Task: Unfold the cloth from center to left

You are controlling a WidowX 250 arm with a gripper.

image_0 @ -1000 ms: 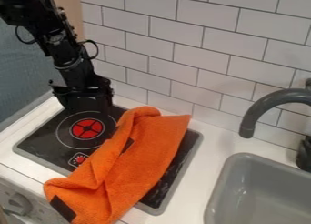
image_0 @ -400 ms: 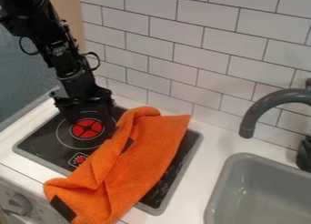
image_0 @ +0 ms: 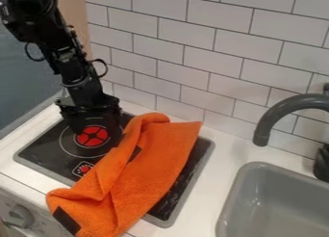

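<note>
My gripper grabs the orange cloth (image_0: 145,166) by its loose folded edge next. That would unfold the bunched layers over the stove top.
The black gripper (image_0: 96,131) hangs low over the back left of the stove top, its two fingers apart with part of the red burner showing between them. Just right of it lies the orange cloth (image_0: 145,166), folded and bunched diagonally across the stove, from the back middle down to the front edge. A loose fold runs along the cloth's left side, and a dark patch marks its front left corner. The right finger is close to the cloth's upper left edge; whether they touch, I cannot tell.
Beneath the cloth is the black stove top (image_0: 45,151) with a grey rim. A grey sink (image_0: 276,197) and a dark faucet (image_0: 276,113) stand at the right. White wall tiles (image_0: 212,62) rise behind the counter, and a knob (image_0: 21,215) is at the front left.
The gripper has come down a little, lower over the burner and slightly to the right. The cloth has not visibly moved.
</note>
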